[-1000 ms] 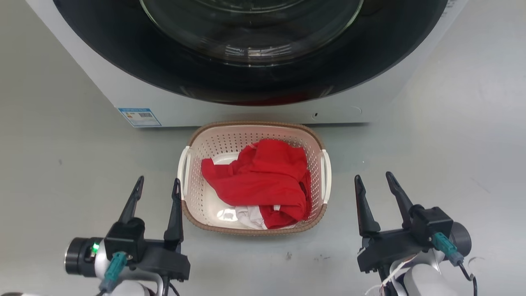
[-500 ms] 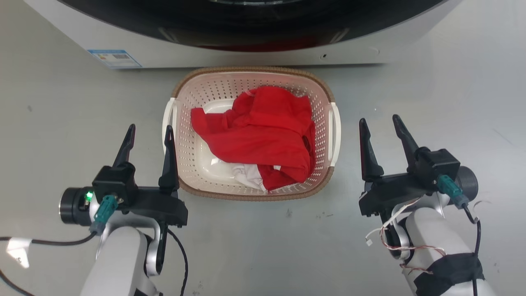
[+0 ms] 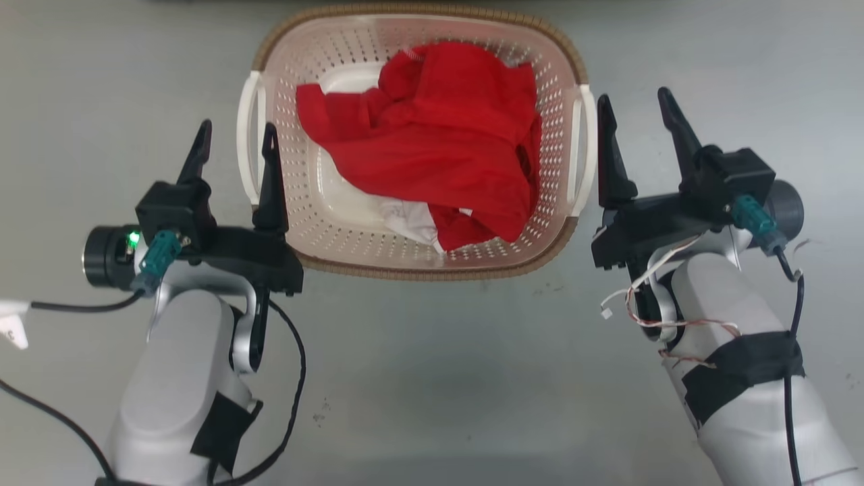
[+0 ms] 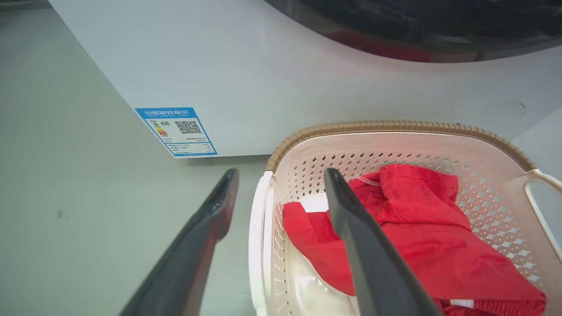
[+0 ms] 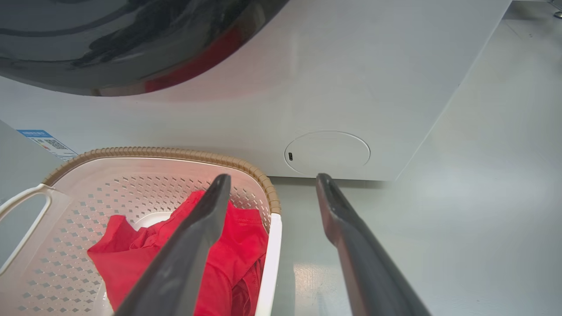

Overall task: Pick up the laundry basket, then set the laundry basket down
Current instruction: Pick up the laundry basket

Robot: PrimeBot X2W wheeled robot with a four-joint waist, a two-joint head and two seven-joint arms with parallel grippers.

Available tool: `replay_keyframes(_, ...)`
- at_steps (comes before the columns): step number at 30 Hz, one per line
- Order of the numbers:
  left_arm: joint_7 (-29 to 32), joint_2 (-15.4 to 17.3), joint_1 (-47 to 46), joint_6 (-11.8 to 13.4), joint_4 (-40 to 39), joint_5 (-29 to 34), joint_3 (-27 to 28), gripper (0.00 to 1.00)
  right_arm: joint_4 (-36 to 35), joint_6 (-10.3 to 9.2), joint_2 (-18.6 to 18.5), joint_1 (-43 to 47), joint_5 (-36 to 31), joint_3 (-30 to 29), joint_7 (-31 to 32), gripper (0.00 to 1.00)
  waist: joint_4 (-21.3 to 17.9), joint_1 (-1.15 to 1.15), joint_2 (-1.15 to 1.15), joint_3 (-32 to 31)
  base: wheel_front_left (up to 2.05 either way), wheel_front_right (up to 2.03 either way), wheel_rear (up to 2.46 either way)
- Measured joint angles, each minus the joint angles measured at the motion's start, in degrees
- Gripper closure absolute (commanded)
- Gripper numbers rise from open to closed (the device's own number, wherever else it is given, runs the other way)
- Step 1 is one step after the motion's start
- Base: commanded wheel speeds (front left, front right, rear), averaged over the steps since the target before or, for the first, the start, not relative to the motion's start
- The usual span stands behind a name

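Next, my left gripper grips the laundry basket by its white side handle (image 3: pixel 244 138) to keep it level, since a red garment (image 3: pixel 439 142) lies loose inside the open basket.
The laundry basket (image 3: pixel 432 273) stands on the grey floor, cream with perforated walls and a brown woven rim, holding a red garment (image 3: pixel 439 142) over a white cloth (image 3: pixel 408 219). My left gripper (image 3: pixel 237 128) is open and straddles the left white handle (image 3: pixel 247 135): one finger is outside it, the other over the basket's wall. In the left wrist view that handle (image 4: pixel 257 245) runs between the fingers. My right gripper (image 3: pixel 634 94) is open, its inner finger right beside the right handle (image 3: pixel 586 148). In the right wrist view the handle (image 5: pixel 268 263) lies between the fingers.
The white washer (image 4: pixel 307 66) with its dark round door stands just behind the basket, its front panel (image 5: pixel 351 87) well ahead of both grippers' tips. A blue label (image 4: pixel 178 131) marks its lower left corner. Bare grey floor lies on both sides of the basket and in front of it.
The head camera has tilted down, so the washer has left its view. Both grippers have advanced alongside the basket, and the right one has drawn in close to its handle. Both stay open.
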Motion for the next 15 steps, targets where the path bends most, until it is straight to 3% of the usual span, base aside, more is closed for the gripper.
replay_keyframes(15,0.0,-0.6,-7.6,-0.6,9.1,-0.8,0.5,0.0,4.1,-1.15,-0.2,-4.6,3.2,3.4,0.0,0.0,1.3,-0.01,0.0,10.3,0.0,0.0,0.0)
